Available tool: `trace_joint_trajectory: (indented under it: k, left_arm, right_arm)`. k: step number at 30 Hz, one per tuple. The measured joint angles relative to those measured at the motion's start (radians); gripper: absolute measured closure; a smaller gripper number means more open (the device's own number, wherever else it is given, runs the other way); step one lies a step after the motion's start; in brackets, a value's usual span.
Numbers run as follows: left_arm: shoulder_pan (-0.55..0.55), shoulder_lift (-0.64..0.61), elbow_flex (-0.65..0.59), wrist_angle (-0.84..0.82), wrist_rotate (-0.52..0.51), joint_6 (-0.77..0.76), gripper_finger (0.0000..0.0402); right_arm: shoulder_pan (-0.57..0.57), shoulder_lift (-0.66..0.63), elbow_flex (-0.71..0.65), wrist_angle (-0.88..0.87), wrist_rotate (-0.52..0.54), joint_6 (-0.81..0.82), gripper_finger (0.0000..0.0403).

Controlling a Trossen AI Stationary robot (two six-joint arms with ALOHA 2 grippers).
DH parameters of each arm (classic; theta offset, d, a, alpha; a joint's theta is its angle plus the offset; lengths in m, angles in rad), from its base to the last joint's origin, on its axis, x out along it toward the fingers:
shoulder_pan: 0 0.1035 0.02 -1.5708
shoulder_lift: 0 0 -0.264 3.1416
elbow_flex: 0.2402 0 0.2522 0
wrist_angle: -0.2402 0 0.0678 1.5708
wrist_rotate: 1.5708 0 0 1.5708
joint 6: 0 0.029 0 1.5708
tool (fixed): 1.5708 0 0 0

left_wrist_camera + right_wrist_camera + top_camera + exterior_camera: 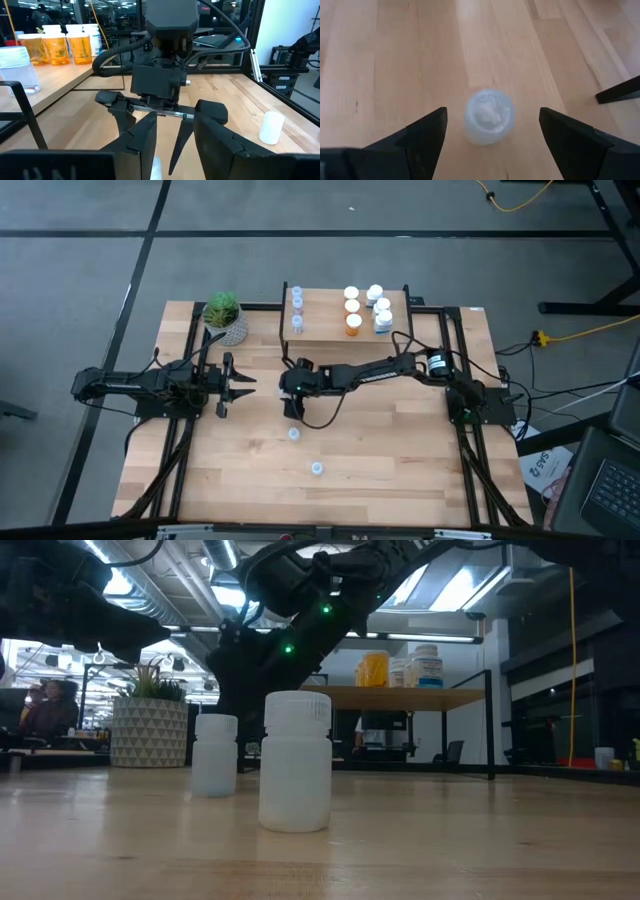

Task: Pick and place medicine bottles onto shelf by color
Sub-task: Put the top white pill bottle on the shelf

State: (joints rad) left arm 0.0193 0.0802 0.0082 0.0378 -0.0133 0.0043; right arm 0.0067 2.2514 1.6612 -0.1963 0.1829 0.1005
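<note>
My right gripper is ready to close. Closing now would hold the white bottle. Its fingers are beside the pale bottle's cap (489, 116) in the right wrist view.
The shelf (330, 330) stands at the table's far middle. On it are pale blue bottles (297, 308) at the left, orange bottles (352, 310) in the middle and white bottles (381, 308) at the right. My right gripper (291, 392) points down, open, just in front of the shelf. A white bottle (489, 116) stands upright on the table below and between its fingers, untouched and hidden in the high view. Two more bottles (294, 434) (317, 469) stand nearer the front edge. My left gripper (245, 385) is open and empty, level, to the left of the right gripper.
A green plant in a white pot (224, 316) stands left of the shelf. A black shelf leg (620, 90) is close to the right gripper's far finger. The two loose bottles show large in the low view (215, 753) (295, 775).
</note>
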Motion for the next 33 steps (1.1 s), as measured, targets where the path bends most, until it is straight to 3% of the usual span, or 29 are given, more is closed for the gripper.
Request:
trace_joint_trajectory:
  k: [7,17,21,25,33]
  left_arm:
    - [0.000,0.000,0.000,0.000,0.000,0.000,0.0280]
    - [0.000,0.000,0.000,0.000,0.000,0.000,0.0280]
    - [0.000,0.000,0.000,0.000,0.000,0.000,0.0280]
    - [0.000,0.000,0.000,0.000,0.000,0.000,0.0280]
    - [0.000,0.000,0.000,0.000,0.000,0.000,0.0280]
  right_arm:
    - [0.000,0.000,0.000,0.004,0.018,0.027,0.0108]
    - [0.000,0.003,0.000,0.007,0.015,0.056,0.0238]
    - [0.003,0.004,0.016,-0.002,-0.050,0.082,0.0269]
    - [0.016,0.004,0.123,-0.105,-0.147,0.105,0.0269]
    - [0.070,0.004,0.515,-0.620,-0.139,0.101,0.0269]
